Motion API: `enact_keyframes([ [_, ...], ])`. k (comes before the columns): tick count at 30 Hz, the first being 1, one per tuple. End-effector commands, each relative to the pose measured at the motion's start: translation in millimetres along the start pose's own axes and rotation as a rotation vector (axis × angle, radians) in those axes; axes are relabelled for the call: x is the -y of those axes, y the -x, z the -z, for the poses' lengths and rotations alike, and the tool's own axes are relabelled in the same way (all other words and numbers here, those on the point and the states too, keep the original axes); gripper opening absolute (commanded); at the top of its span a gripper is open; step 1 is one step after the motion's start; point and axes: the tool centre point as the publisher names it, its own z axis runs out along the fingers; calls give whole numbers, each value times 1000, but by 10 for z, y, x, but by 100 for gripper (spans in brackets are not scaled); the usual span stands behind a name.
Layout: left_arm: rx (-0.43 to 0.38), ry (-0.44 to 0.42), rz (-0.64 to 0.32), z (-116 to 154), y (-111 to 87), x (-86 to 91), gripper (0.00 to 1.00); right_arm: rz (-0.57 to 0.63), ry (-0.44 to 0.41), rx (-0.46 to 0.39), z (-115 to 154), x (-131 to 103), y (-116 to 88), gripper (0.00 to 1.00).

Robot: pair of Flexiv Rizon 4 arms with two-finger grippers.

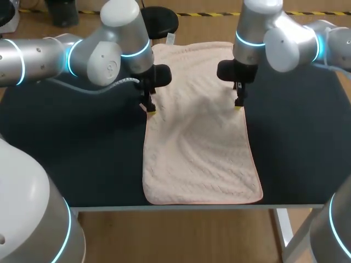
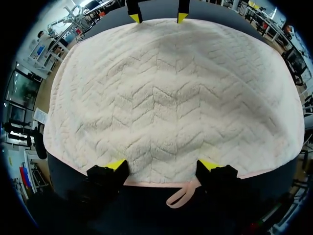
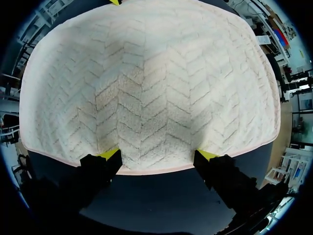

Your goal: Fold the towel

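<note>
Next, my right gripper grabs the pale pink towel by its long hemmed edge (image 1: pixel 245 121) (image 3: pixel 156 171) to fold the towel over on itself.
A pale pink towel (image 1: pixel 200 137) with a chevron texture lies flat and lengthwise on the dark table, reaching from the far edge to the front edge. My left gripper (image 1: pixel 149 108) stands open at the towel's left edge, about halfway along. In the left wrist view its fingers (image 2: pixel 116 165) straddle a stretch of that edge (image 2: pixel 162 166), and a small hanging loop (image 2: pixel 180 196) lies just outside it. My right gripper (image 1: pixel 239 104) stands open at the opposite edge, and the right wrist view (image 3: pixel 157 155) shows towel between its fingertips (image 3: pixel 205 155). Neither gripper pinches the cloth.
Bare dark table (image 1: pixel 71 153) extends to the left of the towel and likewise on the right (image 1: pixel 296 142). The front table edge (image 1: pixel 203 206) runs just past the towel's near end. Across the towel, the right gripper's yellow tips (image 2: pixel 182 18) show in the left wrist view.
</note>
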Motion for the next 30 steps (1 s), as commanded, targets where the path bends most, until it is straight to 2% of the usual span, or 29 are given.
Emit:
enact_keyframes([
  [1, -4, -1, -1, -50, 36, 9, 46, 1, 1, -6, -20, 8, 12, 69],
  [2, -4, -1, 0, -53, 38, 6, 39, 2, 1, -8, -26, 8, 8, 50],
  [4, -4, 1, 0, -55, 37, 3, 37, 3, 0, -9, -39, 13, 3, 45],
  [5, -4, 2, -1, -61, 34, -1, 21, 3, 0, -10, -40, 14, 0, 38],
  [6, -4, 3, -1, -63, 34, -2, 6, 3, -1, -11, -41, 15, -2, 24],
  [7, -5, 4, -1, -63, 33, -3, 5, 3, -1, -12, -42, 15, -4, 12],
  [8, -5, 3, -1, -64, 32, -3, 0, 3, 0, -13, -43, 16, -7, 0],
  [20, 2, -5, 14, 6, 2, -31, 0, -6, 10, -3, 28, 29, -60, 0],
  [30, 31, -43, 55, 321, -19, -29, 0, -26, 28, 18, 301, 45, -104, 0],
])
